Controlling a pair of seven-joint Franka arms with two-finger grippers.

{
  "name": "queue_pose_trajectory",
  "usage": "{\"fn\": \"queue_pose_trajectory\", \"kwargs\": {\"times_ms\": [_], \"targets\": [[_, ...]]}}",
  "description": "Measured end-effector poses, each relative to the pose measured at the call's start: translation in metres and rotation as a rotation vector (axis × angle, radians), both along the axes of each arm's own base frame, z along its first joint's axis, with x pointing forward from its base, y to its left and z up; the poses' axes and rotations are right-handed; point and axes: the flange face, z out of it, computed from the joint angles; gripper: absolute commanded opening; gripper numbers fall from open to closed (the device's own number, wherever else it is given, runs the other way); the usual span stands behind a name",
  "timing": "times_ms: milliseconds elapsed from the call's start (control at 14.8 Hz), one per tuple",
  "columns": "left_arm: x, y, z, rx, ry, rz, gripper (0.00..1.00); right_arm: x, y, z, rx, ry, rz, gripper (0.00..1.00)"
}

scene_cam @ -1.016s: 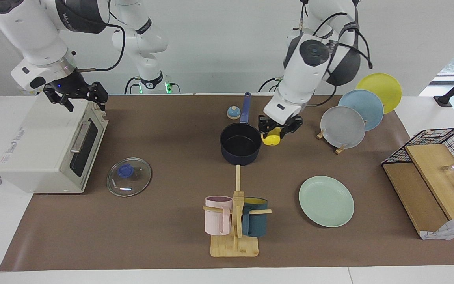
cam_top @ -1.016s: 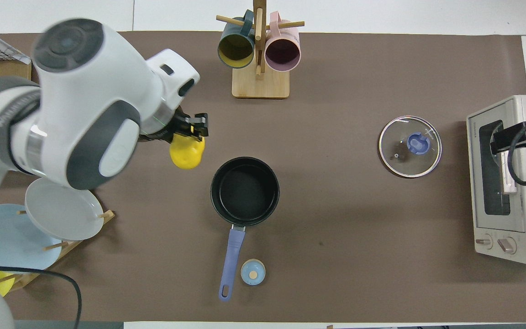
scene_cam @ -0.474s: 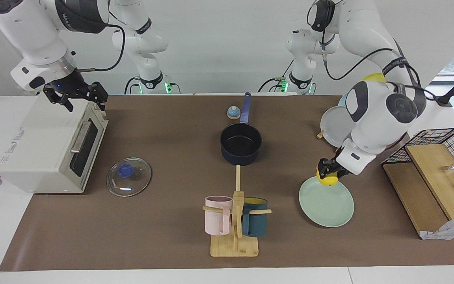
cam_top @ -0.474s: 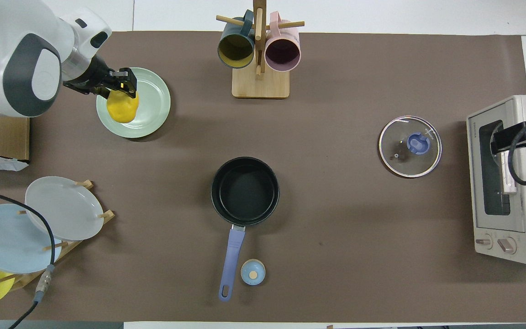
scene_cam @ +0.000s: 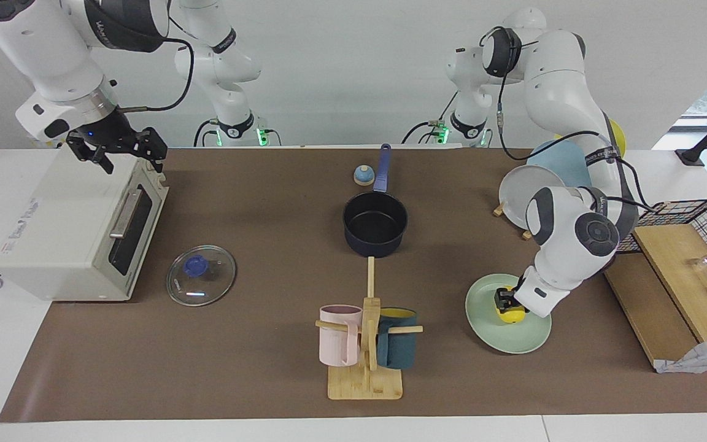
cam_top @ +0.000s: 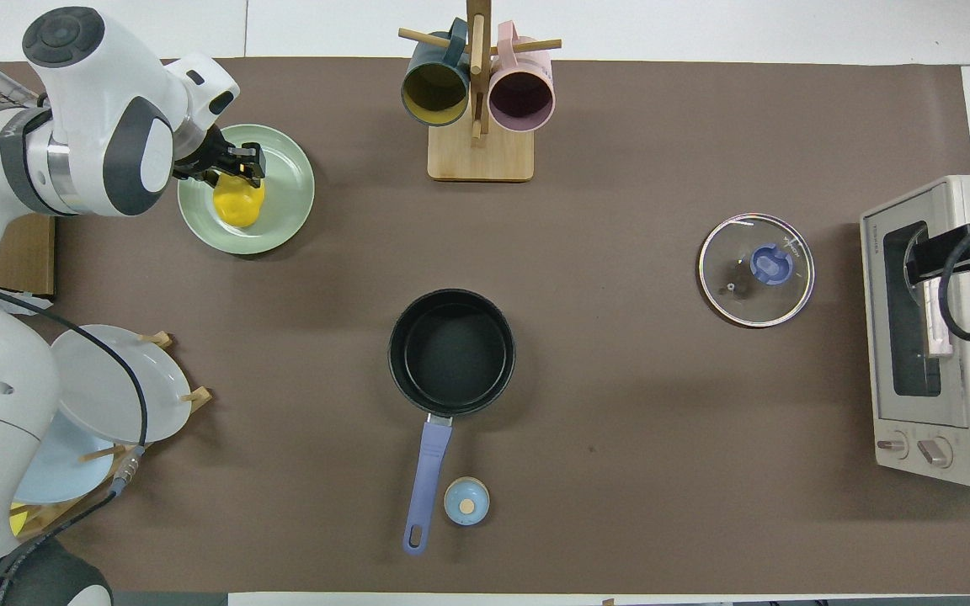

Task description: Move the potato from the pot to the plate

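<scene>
The yellow potato's lower edge (cam_top: pixel 240 221) rests on the mint-green plate (cam_top: pixel 283 202), inside the plate's rim, and would stay there, so it is time for my left gripper to let go.
The yellow potato (scene_cam: pixel 512 315) sits low on the mint-green plate (scene_cam: pixel 516 337), toward the left arm's end of the table. My left gripper (scene_cam: pixel 508 303) is shut on the potato from above. In the overhead view the left gripper (cam_top: pixel 237 171) covers the top of the potato (cam_top: pixel 238 202) on the plate (cam_top: pixel 283 202). The navy pot (scene_cam: pixel 375 224) stands empty mid-table, nearer to the robots than the plate; the overhead view (cam_top: pixel 451 352) shows its black inside. My right gripper (scene_cam: pixel 117 147) waits over the toaster oven and also shows in the overhead view (cam_top: pixel 927 257).
A mug rack (scene_cam: pixel 366 344) with a pink and a teal mug stands beside the plate. A glass lid (scene_cam: pixel 200 275) lies in front of the toaster oven (scene_cam: pixel 77 227). A rack with a grey plate (scene_cam: pixel 522 190), a small blue bell (scene_cam: pixel 363 175) and wooden boards (scene_cam: pixel 672 276) stand around.
My left gripper has carried the potato from beside the pot to over the mint-green plate and lowered it onto the plate. The right arm has not moved.
</scene>
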Motion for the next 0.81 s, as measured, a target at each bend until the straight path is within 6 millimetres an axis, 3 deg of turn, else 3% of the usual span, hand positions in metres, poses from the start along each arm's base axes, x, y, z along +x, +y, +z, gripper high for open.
{"fn": "queue_pose_trajectory", "kwargs": {"times_ms": [68,135,406,542,677,812], "targets": [[-0.001,0.0,-0.002,0.0,-0.003,0.0,0.36,0.0,0.0,0.0,0.0,0.0,0.0,1.0],[-0.002,0.0,-0.003,0.0,-0.004,-0.001,0.99,0.0,0.0,0.0,0.0,0.0,0.0,1.0],[-0.002,-0.003,0.0,-0.004,-0.017,-0.02,1.0,0.0,0.001,0.0,0.0,0.0,0.002,1.0],[-0.001,-0.003,0.015,-0.008,-0.046,-0.022,1.0,0.0,0.002,0.0,0.0,0.0,0.004,1.0],[-0.003,0.001,0.058,-0.014,-0.1,-0.019,1.0,0.0,0.003,0.0,0.001,0.0,0.006,1.0],[-0.017,0.008,0.119,-0.012,-0.127,-0.012,1.0,0.0,0.004,0.0,0.001,0.0,0.007,1.0]]}}
